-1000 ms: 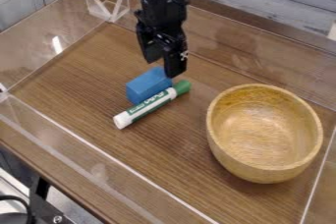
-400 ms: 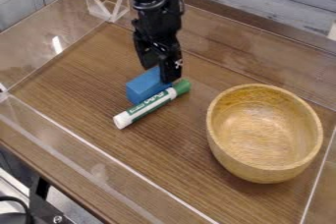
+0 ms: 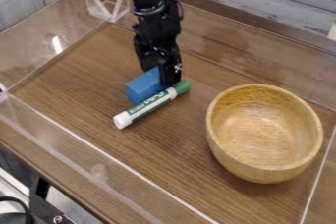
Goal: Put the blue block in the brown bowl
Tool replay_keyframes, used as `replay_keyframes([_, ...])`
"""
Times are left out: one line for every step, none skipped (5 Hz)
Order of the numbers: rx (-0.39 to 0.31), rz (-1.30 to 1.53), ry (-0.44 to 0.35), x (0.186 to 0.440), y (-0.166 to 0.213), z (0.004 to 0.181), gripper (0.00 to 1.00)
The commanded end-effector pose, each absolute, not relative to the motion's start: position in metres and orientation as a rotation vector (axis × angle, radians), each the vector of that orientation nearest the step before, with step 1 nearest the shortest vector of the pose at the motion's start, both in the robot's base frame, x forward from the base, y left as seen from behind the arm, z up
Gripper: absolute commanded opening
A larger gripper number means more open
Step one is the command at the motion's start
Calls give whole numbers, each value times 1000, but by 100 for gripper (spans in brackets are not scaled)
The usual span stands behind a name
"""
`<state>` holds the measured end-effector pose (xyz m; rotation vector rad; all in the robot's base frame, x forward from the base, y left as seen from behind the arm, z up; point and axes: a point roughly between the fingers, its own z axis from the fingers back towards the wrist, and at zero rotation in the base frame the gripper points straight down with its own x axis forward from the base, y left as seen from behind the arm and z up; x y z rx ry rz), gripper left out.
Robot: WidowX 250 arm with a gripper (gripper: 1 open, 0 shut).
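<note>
My gripper is next to grab the blue block by its end (image 3: pixel 155 78) beside the green cap, to put the block in the brown bowl (image 3: pixel 264 131).
The blue block (image 3: pixel 144 88) lies on the wooden table, left of centre. Just above and behind it hangs my black gripper (image 3: pixel 157 65), pointing straight down with its jaws open and nothing between them; its fingertips reach down to the block's upper far edge and partly hide it. The brown bowl (image 3: pixel 264 131) stands empty at the lower right, well apart from the block.
A white marker with a green cap (image 3: pixel 149 104) lies against the block's near side. Clear acrylic walls (image 3: pixel 53 140) border the table on the left and front edges. A clear stand (image 3: pixel 108 7) sits at the back left.
The gripper has come down and slightly to the left, closing in on the blue block. Its jaws have stayed open. Block, marker and bowl have not moved.
</note>
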<state>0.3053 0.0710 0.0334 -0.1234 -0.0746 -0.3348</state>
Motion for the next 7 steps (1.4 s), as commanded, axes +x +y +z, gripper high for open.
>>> replay_keyframes([-108, -330, -114, 312, 77, 40, 100])
replay_keyframes([-111, -334, -112, 312, 77, 36, 0])
replay_keyframes([-108, -334, -106, 311, 76, 37, 0])
replay_keyframes([-101, -329, -96, 311, 75, 43, 0])
replay_keyframes([-93, -324, -87, 310, 74, 47, 0])
replay_keyframes([-86, -318, -78, 310, 73, 52, 0])
replay_keyframes([-75, -317, -70, 310, 72, 57, 0])
